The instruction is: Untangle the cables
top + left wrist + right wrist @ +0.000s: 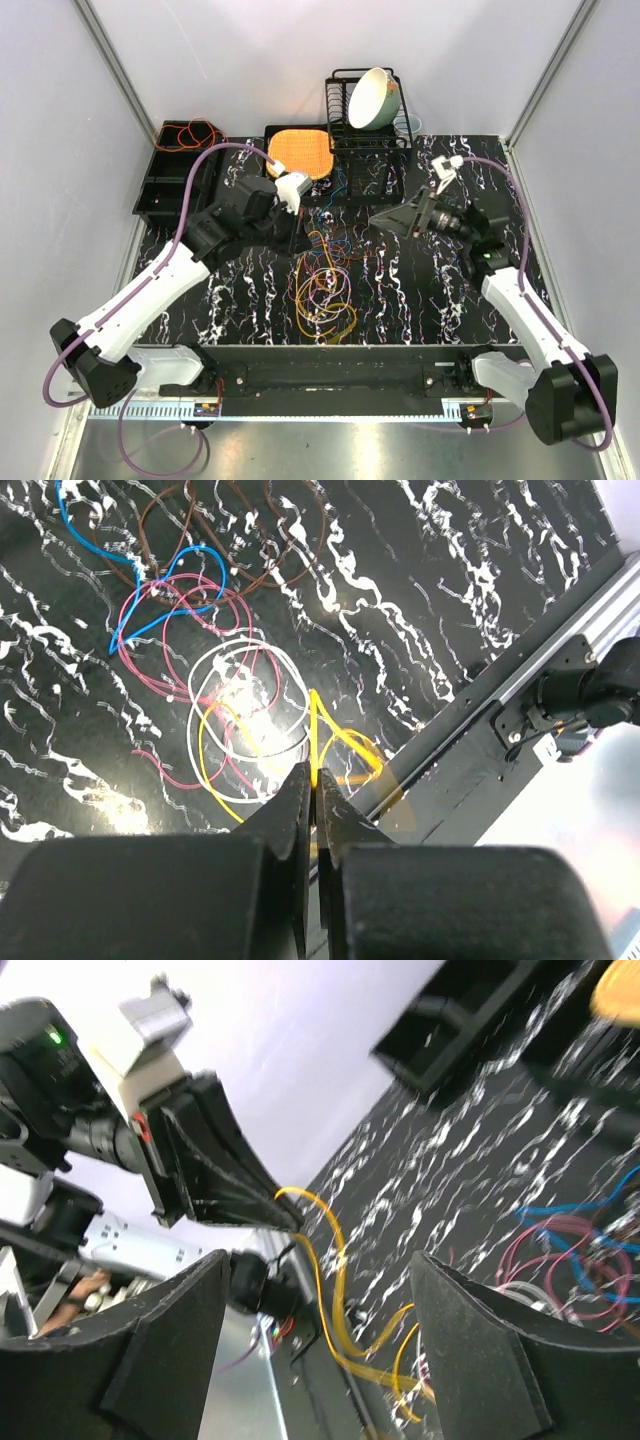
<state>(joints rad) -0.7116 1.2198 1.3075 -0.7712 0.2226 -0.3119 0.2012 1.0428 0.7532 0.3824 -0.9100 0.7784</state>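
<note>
My right gripper should grip the piece of the yellow cable near my left gripper's fingers, so its looped end stays free to slip from the heap.
The tangled cables (325,290) lie in a heap at the table's middle front: yellow, purple and orange loops. My left gripper (302,243) hangs just above the heap's far end, shut on the yellow cable (335,738), which rises from the table to its jaws (318,780). Under it lie blue (165,590), pink (190,630), white (250,690) and brown (230,540) loops. My right gripper (388,221) is open and empty, right of the heap and pointing left. Its wrist view shows the left gripper (230,1175) and the yellow cable (337,1245) between its own spread fingers (318,1265).
A black bin (165,185) at the back left holds an orange cable (190,133). An orange mat (300,150) and a black dish rack (345,110) with a pale bowl (372,98) stand at the back. A black rail (330,365) runs along the front edge.
</note>
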